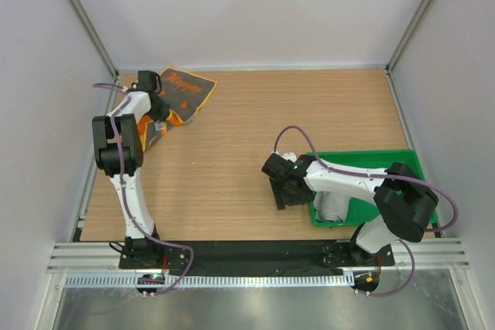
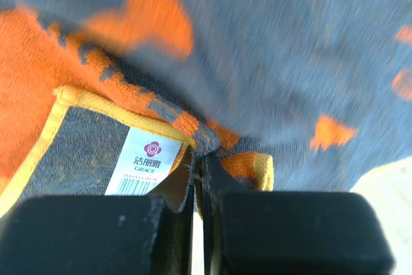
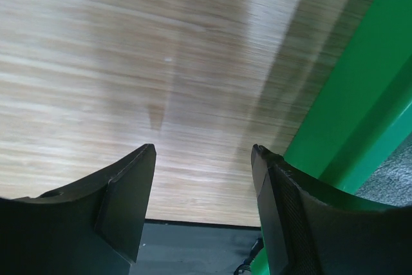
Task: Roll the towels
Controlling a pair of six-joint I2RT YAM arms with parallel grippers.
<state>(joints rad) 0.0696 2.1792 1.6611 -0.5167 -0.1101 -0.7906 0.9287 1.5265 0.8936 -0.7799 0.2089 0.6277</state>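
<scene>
I need to spread and fold the dark grey towel for rolling, so my right gripper should next grab it by its free corner point(image 1: 213, 82) beside the orange print.
The dark grey towel with orange print point(image 1: 184, 90) lies at the far left corner of the table, partly folded so its orange back shows. My left gripper point(image 1: 160, 110) is shut on a fold of its edge; in the left wrist view the jaws point(image 2: 199, 159) pinch cloth beside a white label point(image 2: 143, 162). The light grey towel point(image 1: 334, 205) lies in the green tray point(image 1: 371, 158), partly hidden by my right arm, and shows at a corner of the right wrist view point(image 3: 394, 175). My right gripper point(image 1: 285, 192) is open and empty over bare wood point(image 3: 203, 149).
The green tray's wall point(image 3: 360, 88) stands just right of my right gripper. White walls enclose the wooden table on three sides. A black strip and metal rail run along the near edge point(image 1: 255, 251).
</scene>
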